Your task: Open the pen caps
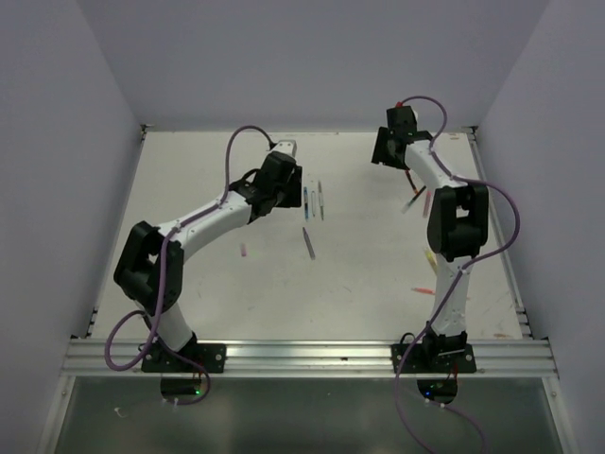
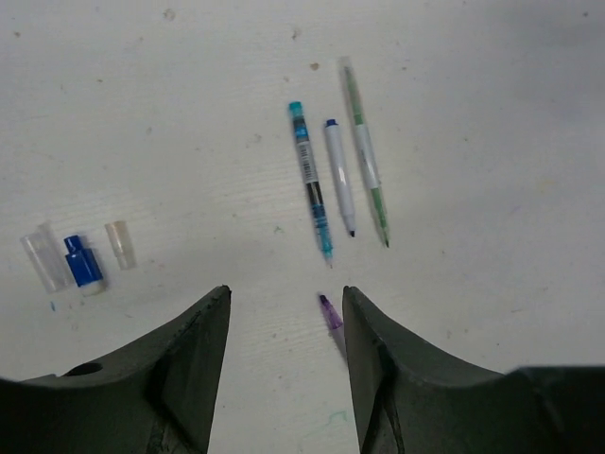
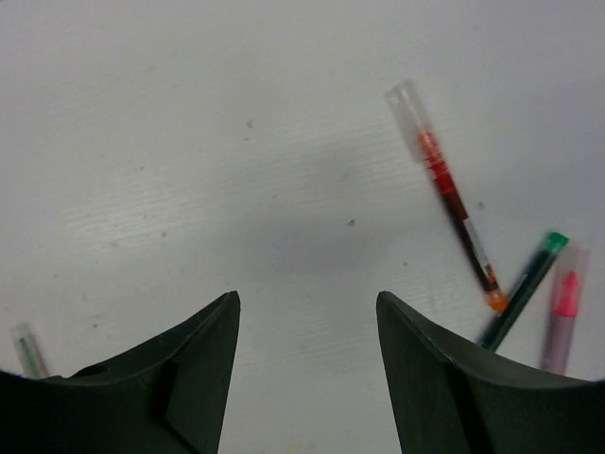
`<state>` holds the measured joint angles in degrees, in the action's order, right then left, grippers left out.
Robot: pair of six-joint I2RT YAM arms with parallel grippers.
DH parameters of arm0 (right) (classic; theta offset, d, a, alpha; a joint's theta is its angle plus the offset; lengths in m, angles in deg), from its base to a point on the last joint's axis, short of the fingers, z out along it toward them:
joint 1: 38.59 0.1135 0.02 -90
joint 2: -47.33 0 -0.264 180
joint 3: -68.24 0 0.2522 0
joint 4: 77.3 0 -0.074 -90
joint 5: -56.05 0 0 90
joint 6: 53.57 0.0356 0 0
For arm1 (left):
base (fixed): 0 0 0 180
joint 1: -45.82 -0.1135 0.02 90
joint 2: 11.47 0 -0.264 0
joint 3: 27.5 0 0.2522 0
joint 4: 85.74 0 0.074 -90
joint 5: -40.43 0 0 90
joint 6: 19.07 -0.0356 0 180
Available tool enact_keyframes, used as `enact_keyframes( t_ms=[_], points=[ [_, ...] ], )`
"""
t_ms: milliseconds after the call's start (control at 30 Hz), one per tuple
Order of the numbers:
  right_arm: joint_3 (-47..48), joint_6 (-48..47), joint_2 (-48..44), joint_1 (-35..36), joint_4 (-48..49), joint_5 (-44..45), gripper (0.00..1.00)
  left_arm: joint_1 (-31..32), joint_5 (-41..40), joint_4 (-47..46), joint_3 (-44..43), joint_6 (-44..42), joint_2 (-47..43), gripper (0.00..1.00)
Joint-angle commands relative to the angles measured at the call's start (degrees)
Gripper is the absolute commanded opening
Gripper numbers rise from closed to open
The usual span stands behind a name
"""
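The right gripper reaches the red pen and grabs its dark body (image 1: 410, 181) (image 3: 464, 225) next, leaving the clear cap free for my left gripper to open.
In the left wrist view a teal pen (image 2: 312, 180), a white pen with a blue tip (image 2: 338, 176) and a green pen (image 2: 365, 151) lie side by side on the table, all uncapped. A purple pen tip (image 2: 330, 310) pokes out beside my right finger. Loose caps lie at the left: a clear one (image 2: 43, 257), a blue one (image 2: 82, 262) and a pale one (image 2: 120, 244). My left gripper (image 2: 286, 295) is open and empty above the table. My right gripper (image 3: 307, 298) is open and empty. A red pen with a clear cap (image 3: 449, 194), a green pen (image 3: 523, 288) and a pink capped pen (image 3: 562, 322) lie to its right.
In the top view my left gripper (image 1: 284, 175) is at the table's middle back and my right gripper (image 1: 389, 149) at the back right. A grey pen (image 1: 308, 242), a pink cap (image 1: 243, 251) and yellow (image 1: 430, 260) and pink (image 1: 423, 288) bits lie scattered. Walls enclose the table.
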<state>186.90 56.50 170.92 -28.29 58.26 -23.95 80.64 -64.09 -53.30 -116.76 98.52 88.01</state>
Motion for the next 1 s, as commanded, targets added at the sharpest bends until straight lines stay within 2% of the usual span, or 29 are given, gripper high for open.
enact_keyframes(
  t_ms=[0,200,567,833,933,967],
  points=[
    [3.73,-3.81,1.48,-0.81,-3.6,9.15,0.64,0.85,5.72,-4.96,1.67,-1.84,-3.15,0.55],
    [6.19,-5.05,4.11,-3.18,-5.09,10.57,0.64,1.21,7.14,-5.32,3.7,-2.19,-4.38,0.56],
    [3.64,-6.36,6.57,-7.32,-2.99,9.25,0.61,1.21,10.22,-6.81,7.12,-1.49,-6.93,0.57],
    [4.61,-7.77,11.22,-9.87,-2.28,0.91,0.61,1.21,11.18,-7.34,7.65,-1.05,-6.85,0.58],
    [5.14,-7.86,12.37,-10.04,-2.63,-2.34,0.58,1.29,11.54,-7.16,7.39,-1.14,-6.67,0.58],
    [5.05,-8.03,12.81,-10.04,-2.63,-3.14,0.54,1.21,11.45,-6.99,7.3,-1.14,-6.67,0.58]
  ],
)
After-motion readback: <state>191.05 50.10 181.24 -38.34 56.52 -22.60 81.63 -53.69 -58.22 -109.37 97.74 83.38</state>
